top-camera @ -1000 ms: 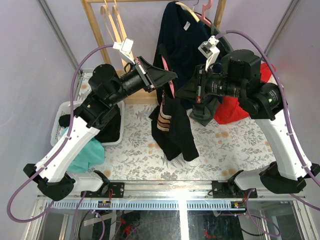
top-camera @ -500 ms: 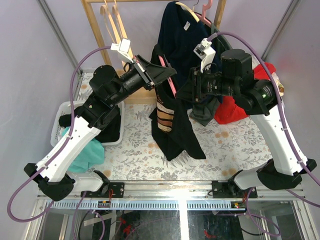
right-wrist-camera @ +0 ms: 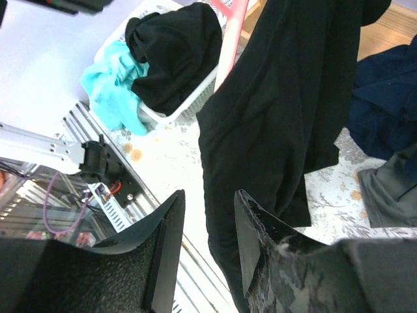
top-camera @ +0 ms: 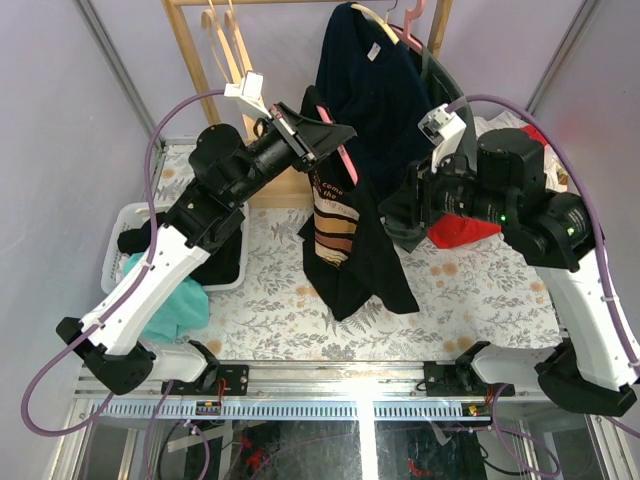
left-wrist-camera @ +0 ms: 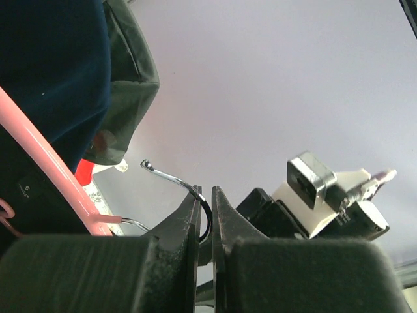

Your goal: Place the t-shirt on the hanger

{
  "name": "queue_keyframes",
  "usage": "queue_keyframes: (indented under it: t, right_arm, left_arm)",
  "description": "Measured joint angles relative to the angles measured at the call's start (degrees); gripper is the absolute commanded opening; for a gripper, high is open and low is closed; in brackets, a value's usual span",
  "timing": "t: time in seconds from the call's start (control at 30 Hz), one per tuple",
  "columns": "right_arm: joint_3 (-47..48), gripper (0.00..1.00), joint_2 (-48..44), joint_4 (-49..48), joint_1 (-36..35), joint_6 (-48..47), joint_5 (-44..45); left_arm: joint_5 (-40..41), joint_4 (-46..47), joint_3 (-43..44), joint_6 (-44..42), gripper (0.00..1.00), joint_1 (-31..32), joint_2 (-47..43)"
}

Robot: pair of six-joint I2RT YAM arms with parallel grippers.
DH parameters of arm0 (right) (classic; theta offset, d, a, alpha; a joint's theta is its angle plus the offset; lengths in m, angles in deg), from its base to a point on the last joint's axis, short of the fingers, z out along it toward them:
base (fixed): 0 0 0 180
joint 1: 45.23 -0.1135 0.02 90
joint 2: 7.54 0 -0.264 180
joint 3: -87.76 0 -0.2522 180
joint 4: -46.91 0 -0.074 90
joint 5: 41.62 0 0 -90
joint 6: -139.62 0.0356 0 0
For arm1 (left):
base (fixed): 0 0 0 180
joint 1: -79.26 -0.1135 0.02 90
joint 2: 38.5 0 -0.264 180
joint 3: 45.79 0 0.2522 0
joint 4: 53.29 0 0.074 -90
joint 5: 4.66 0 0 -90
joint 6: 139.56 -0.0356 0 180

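My right gripper is going to grip the black t-shirt next by its shoulder around the end of the pink hanger's arm. The hanger's metal hook [left-wrist-camera: 172,177] is still held in my left gripper and will be free to hang only once that gripper lets go.
The black t-shirt [top-camera: 352,245] with a tan print hangs off the pink hanger [top-camera: 346,160] above the middle of the table. My left gripper [top-camera: 335,133] is shut on the hanger's thin metal hook [left-wrist-camera: 172,177], which passes between its jaws. In the left wrist view a pink arm of the hanger [left-wrist-camera: 45,171] shows at the left beside that gripper [left-wrist-camera: 205,190]. My right gripper [top-camera: 398,212] stands open just right of the t-shirt. In its wrist view the black t-shirt [right-wrist-camera: 280,111] hangs beyond the spread right gripper [right-wrist-camera: 208,193], with nothing between the fingers.
A navy t-shirt [top-camera: 368,90] hangs on the wooden rack [top-camera: 190,60] behind, beside pale hangers [top-camera: 220,40]. A red garment [top-camera: 455,228] lies at the right, and a dark grey one [top-camera: 412,238] hangs on the rack beside the navy one. A white basket [top-camera: 122,222] with black and teal clothes stands at the left.
My right gripper has opened, let go of the t-shirt and drawn back to the right. The t-shirt now hangs free from the hanger. The left gripper has kept its hold.
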Motion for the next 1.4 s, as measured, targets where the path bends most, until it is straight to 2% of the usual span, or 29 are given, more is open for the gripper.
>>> queue_keyframes:
  t: [0.2,0.37,0.63,0.9,1.4]
  right_arm:
    - [-3.1,0.49,-1.7,0.3,-1.0,-3.3,3.4]
    - [-3.1,0.52,-0.1,0.4,-6.3,-5.2,8.5]
    - [-3.0,0.53,2.8,0.2,-12.8,-6.6,20.3]
    - [-3.0,0.53,1.9,-0.3,-14.4,-8.2,28.9]
    - [-3.7,0.52,3.1,-3.4,-14.6,-9.9,31.5]
  left_arm:
    - [0.6,0.3,1.5,0.6,0.0,0.0,2.4]
    - [1.1,0.6,2.3,1.2,0.0,0.0,4.2]
    - [2.1,0.9,2.7,1.5,0.0,0.0,4.9]
    - [2.6,1.0,3.8,1.5,0.0,-0.3,4.9]
    - [2.5,1.2,6.3,1.9,0.0,-0.3,6.4]
